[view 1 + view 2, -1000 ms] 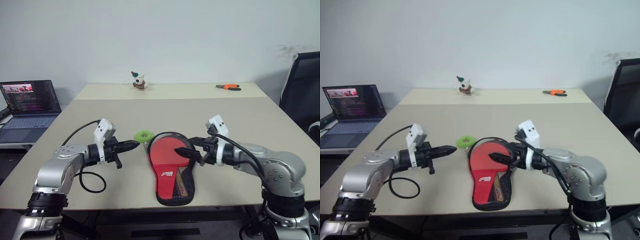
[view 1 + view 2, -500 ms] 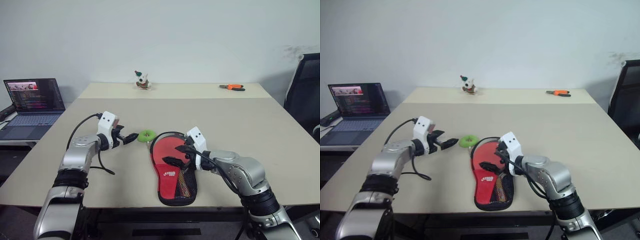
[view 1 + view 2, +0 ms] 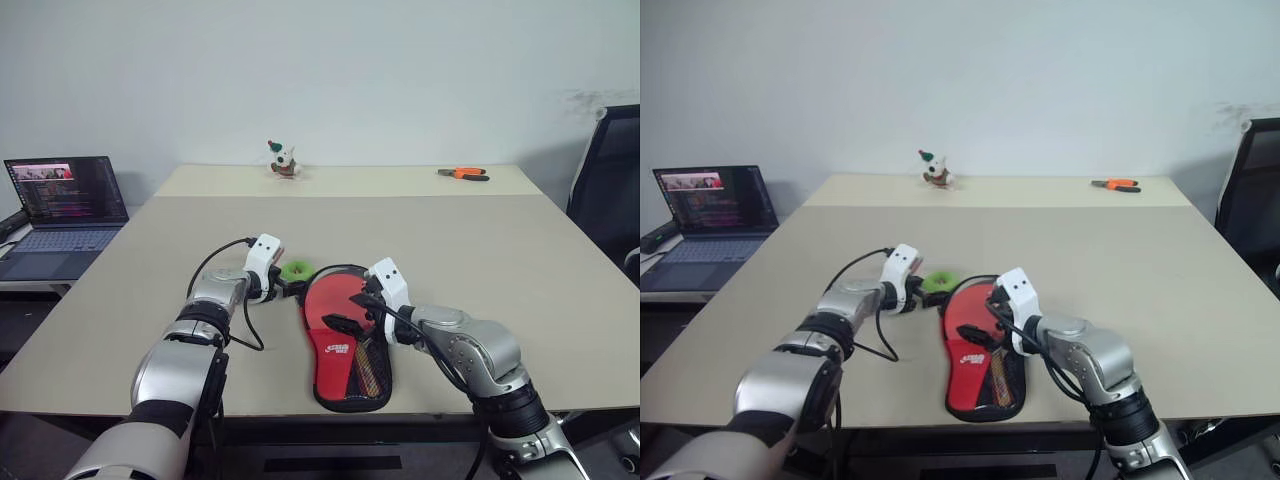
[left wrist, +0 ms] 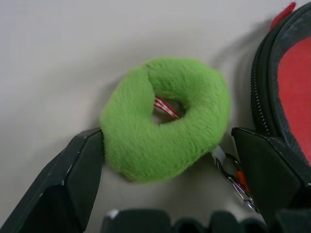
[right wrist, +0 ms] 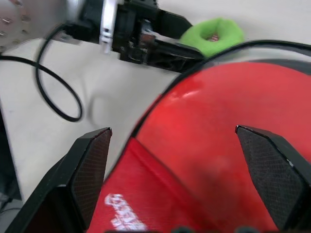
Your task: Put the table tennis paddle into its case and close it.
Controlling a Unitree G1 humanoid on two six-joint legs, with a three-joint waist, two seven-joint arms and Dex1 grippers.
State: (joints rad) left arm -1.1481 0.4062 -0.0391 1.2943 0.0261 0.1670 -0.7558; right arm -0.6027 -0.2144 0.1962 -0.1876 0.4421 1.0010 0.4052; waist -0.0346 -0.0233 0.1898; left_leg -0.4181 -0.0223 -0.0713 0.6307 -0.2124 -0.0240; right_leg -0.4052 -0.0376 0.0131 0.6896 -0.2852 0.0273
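Observation:
The left gripper's fingers are on either side of the fluffy green ring (image 3: 297, 270) near the case (image 3: 350, 345), so it is time to close. Closing now would catch it.
The case (image 3: 350, 345) lies near the table's front edge, red with black mesh and a white logo. Its zipper rim stands open around the round end. The table tennis paddle (image 3: 333, 298) lies inside, its red face showing there. A fluffy green ring, the pull tag (image 4: 165, 116), lies just beyond the case's top left. My left gripper (image 4: 167, 138) is open, with one finger on each side of the ring. My right gripper (image 5: 172, 131) hovers open over the red face, with nothing between its fingers (image 5: 87, 170).
A laptop (image 3: 65, 205) sits on a side table to the left. A small toy figure (image 3: 284, 160) and orange pliers (image 3: 462, 174) lie at the table's far edge. A black chair (image 3: 605, 170) stands at the right.
My left gripper has opened and reached forward and to the right, up to the green ring. My right gripper has drifted left and down over the case.

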